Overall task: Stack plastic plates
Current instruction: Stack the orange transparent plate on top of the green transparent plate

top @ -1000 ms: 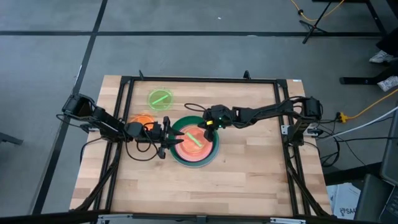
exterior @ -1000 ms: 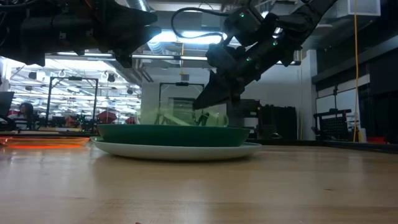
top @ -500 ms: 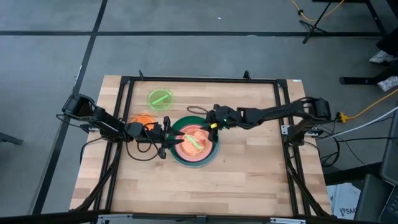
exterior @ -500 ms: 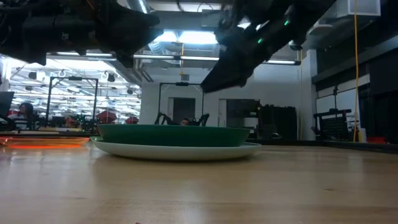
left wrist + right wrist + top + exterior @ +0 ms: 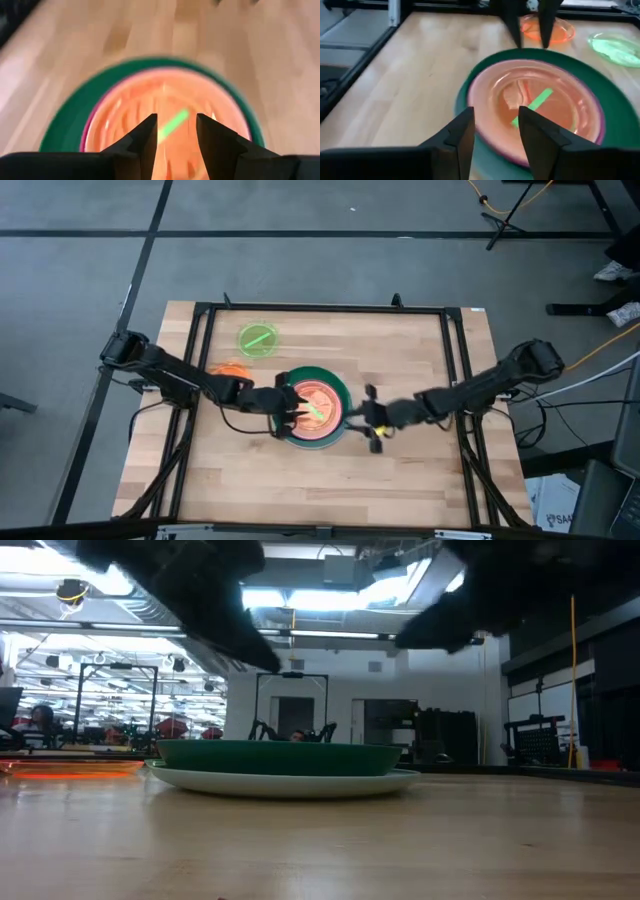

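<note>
The loose orange plate has to go onto the stack [image 5: 318,414], so the robot's left gripper needs to pick that plate up by its thin rim [image 5: 270,350] next.
A stack of plastic plates [image 5: 316,412] sits mid-table. A pale plate [image 5: 285,781] is at the bottom and a dark green one [image 5: 275,756] lies on it. Above come a magenta rim [image 5: 600,131] and a salmon-pink top with a neon green streak [image 5: 536,105]. My left gripper [image 5: 175,120] hovers open over the stack's left half [image 5: 295,410], clear of it. My right gripper [image 5: 496,112] is open just off the stack's right edge [image 5: 372,425]. A neon green plate [image 5: 258,338] and an orange plate [image 5: 228,368] lie flat and apart, far left of the stack.
A black frame [image 5: 320,308] runs round the wooden table top. The orange plate is partly under my left arm [image 5: 190,385]. Bare wood [image 5: 330,480] lies between the stack and the near edge.
My right gripper has let go of a pale green plate over the stack. It has drawn back toward the table's right and near edges and now stands off the stack's rim. My left gripper has moved right, from beside the stack to above its left half.
</note>
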### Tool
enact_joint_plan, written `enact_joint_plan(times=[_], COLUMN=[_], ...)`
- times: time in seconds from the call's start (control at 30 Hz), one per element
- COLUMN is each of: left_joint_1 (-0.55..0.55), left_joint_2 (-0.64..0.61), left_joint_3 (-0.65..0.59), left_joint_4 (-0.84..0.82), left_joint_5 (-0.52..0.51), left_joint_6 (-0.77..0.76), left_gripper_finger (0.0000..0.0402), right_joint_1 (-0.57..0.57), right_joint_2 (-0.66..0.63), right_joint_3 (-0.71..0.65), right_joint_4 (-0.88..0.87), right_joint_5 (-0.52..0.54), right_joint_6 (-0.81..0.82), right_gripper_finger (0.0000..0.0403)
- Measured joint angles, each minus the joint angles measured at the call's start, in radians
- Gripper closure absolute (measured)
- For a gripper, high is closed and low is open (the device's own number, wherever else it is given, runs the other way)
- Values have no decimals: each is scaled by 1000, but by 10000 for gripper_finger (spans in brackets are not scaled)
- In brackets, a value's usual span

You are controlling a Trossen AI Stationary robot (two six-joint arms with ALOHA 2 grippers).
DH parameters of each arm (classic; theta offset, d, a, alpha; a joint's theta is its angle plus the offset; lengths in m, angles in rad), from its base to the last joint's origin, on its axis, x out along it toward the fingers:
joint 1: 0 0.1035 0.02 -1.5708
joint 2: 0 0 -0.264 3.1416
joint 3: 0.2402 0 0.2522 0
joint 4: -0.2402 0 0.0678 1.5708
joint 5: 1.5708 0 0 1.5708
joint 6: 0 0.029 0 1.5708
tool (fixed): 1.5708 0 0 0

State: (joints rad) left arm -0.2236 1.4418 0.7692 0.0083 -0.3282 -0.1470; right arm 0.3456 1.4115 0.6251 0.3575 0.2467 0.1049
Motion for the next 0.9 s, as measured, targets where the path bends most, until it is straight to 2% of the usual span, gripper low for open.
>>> enact_joint_plan(times=[0.2, 0.33, 0.43, 0.6, 0.77, 0.9], left_joint_1=[-19, -41, -67, -118, -157, -178], left_joint_2=[0, 0, 0, 0, 0, 0], left_joint_3=[157, 168, 159, 108, 20, -36], left_joint_4=[-505, -741, -866, -954, -955, -967], left_joint_5=[-7, -44, -55, -50, -6, -47], left_joint_6=[-189, -349, -467, -606, -683, -711], left_gripper_finger=[272, 272, 272, 272, 272, 272], right_joint_1=[134, 197, 214, 208, 208, 210], right_joint_2=[-12, -12, -5, 37, 66, 66], right_joint_3=[-187, -245, -249, -249, -249, -249], right_joint_4=[279, 409, 404, 392, 395, 391], right_joint_5=[183, 284, 339, 383, 399, 398], right_joint_6=[129, 152, 125, 119, 157, 157], right_gripper_finger=[258, 258, 258, 258, 258, 258])
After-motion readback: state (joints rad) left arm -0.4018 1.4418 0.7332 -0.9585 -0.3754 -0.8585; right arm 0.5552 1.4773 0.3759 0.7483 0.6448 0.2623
